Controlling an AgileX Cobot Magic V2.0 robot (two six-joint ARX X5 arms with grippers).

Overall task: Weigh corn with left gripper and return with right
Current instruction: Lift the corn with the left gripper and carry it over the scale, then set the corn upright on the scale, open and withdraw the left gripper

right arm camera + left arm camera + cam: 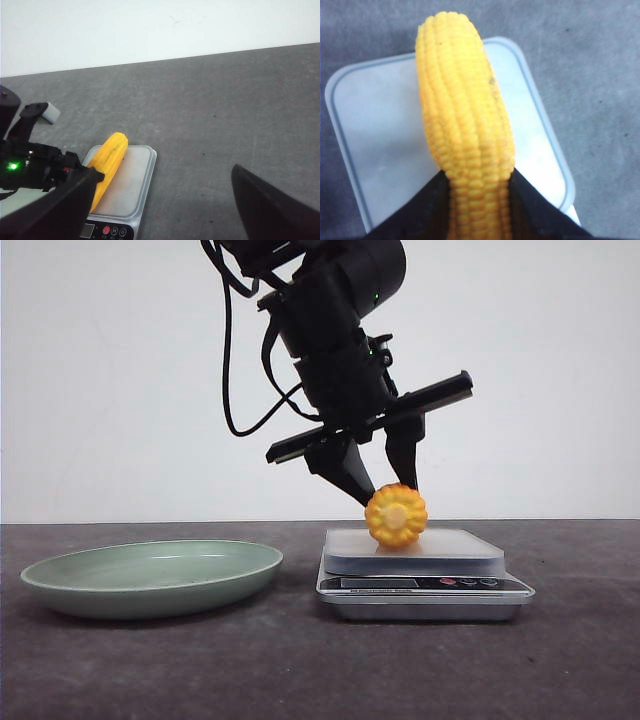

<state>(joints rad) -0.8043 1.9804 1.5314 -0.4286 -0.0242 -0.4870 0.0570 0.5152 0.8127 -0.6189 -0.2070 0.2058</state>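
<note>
The bottom of the corn rests on the scale's white platform, so it is now time for my left gripper to let go of the corn.
The corn [396, 516] is an orange-yellow cob that lies on the white platform of the scale [425, 585], its paler round cut end facing the front camera. My left gripper [390, 495] comes down on it from above, one black finger on each side. In the left wrist view the corn [465, 115] sits between the two fingers, which press its sides, over the scale platform [370, 130]. My right gripper [166, 172] is open and empty, its fingers wide apart, off to the side of the scale [132, 185] and the corn [107, 162]. It is out of the front view.
A shallow green plate [60, 580] stands on the dark grey table left of the scale. The scale has a display and buttons [465, 582] on its front. The left arm's body [30, 160] shows in the right wrist view beside the scale. A white wall stands behind.
</note>
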